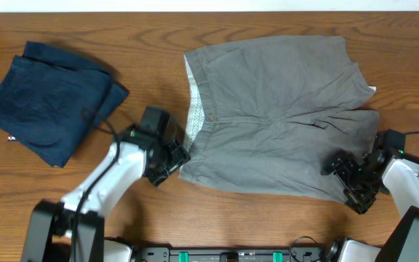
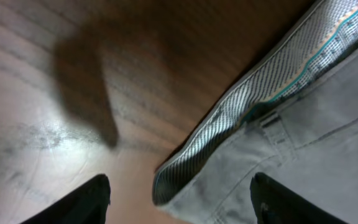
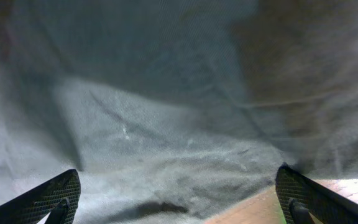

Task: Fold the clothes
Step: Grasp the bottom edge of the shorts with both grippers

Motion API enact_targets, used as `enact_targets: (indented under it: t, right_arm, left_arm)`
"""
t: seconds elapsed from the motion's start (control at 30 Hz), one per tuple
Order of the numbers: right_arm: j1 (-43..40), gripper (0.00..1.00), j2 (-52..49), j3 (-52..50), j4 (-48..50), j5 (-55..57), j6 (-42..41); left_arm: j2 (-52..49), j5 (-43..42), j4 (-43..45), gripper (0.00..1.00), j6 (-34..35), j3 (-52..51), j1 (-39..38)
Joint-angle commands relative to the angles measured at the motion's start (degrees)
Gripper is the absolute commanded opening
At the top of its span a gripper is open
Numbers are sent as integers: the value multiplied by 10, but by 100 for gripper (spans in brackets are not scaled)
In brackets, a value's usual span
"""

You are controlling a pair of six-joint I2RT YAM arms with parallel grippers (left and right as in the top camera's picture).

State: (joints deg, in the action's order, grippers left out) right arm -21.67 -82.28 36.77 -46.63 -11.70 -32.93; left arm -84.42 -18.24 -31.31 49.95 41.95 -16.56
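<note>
The near waistband corner [image 1: 187,172] of the grey shorts [image 1: 275,109] will be grabbed by my left gripper next. Then I will fold the near leg over the far one.
The grey shorts [image 1: 275,109] lie spread flat on the wooden table [image 1: 158,29], waistband to the left with its pale lining showing. My left gripper [image 1: 174,161] is open at the waistband's near left corner; in the left wrist view its fingers [image 2: 179,202] straddle the striped lining edge [image 2: 253,102] of the shorts. My right gripper [image 1: 349,182] is open over the hem of the near right leg; in the right wrist view its fingers [image 3: 179,199] straddle grey cloth [image 3: 166,124] at the fabric's edge.
A dark navy folded garment [image 1: 49,98] lies at the far left of the table. Bare wood shows between it and the shorts. The arm bases stand along the near edge [image 1: 231,255].
</note>
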Motion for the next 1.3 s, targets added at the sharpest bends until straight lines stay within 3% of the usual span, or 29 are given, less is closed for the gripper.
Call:
enact_targets:
  t: [0.0,0.3,0.4,0.6,0.87,1.0,1.1,1.27]
  right_arm:
    - [9,99,0,-17,10,29,-59]
    - [-2,99,35,-16,-4,29,-74]
    - [-14,99,63,-16,-21,30,-73]
    - [-33,99,107,-16,-52,43,-73]
    - [-33,99,111,-17,-69,55,-73]
    - [-33,99,111,-28,-60,58,-83]
    - [-33,99,111,-46,-39,72,-106]
    - [-35,99,111,-71,5,110,-134]
  left_arm:
    - [37,-4,54,71,48,-51,0]
    - [39,-8,129,70,50,-103,-3]
    - [38,-17,130,64,61,-104,-6]
    - [38,-47,92,59,167,-109,-35]
    - [38,-24,91,60,209,-109,-52]
    - [38,25,127,25,209,-109,-52]
    - [38,29,155,8,208,-109,-52]
    - [38,17,169,6,198,-109,-52]
